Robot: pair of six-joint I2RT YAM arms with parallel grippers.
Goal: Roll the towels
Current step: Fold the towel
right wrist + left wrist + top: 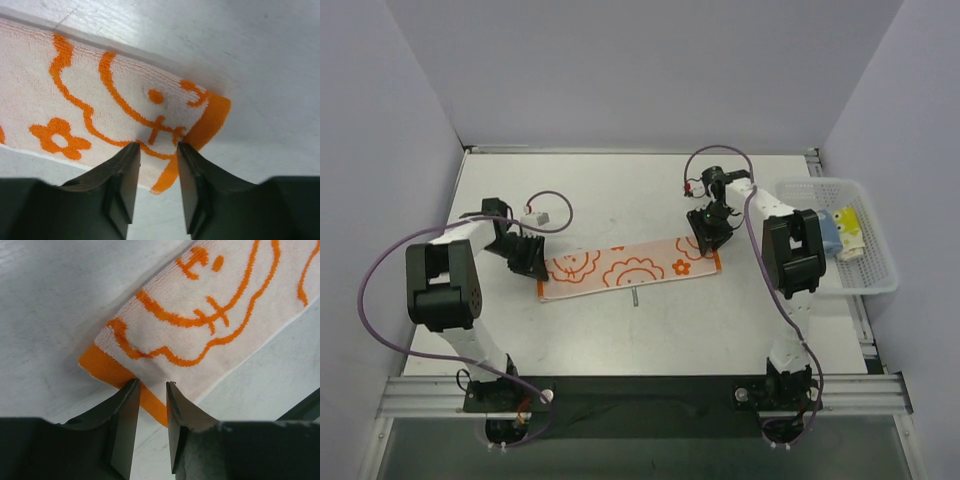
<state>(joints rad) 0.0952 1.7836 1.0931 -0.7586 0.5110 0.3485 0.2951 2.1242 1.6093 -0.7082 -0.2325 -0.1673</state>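
My right gripper grabs the towel by the orange band at its end next, to fold that end over the towel for rolling.
One towel (630,268) lies flat on the table as a long strip, pale with orange flower outlines and an orange band at each end. My left gripper (533,262) is at its left end. In the left wrist view the towel (240,300) lies under my gripper (151,384), whose jaws stand a little apart over the orange band. My right gripper (708,240) is at the right end. In the right wrist view its jaws (158,145) stand apart over the towel's (40,100) orange-edged corner. Neither gripper holds cloth.
A white mesh basket (875,282) stands at the right table edge, with a light blue towel (830,235) and a yellow towel (847,222) inside. A small grey mark (634,296) lies just in front of the strip. Walls enclose the table on three sides.
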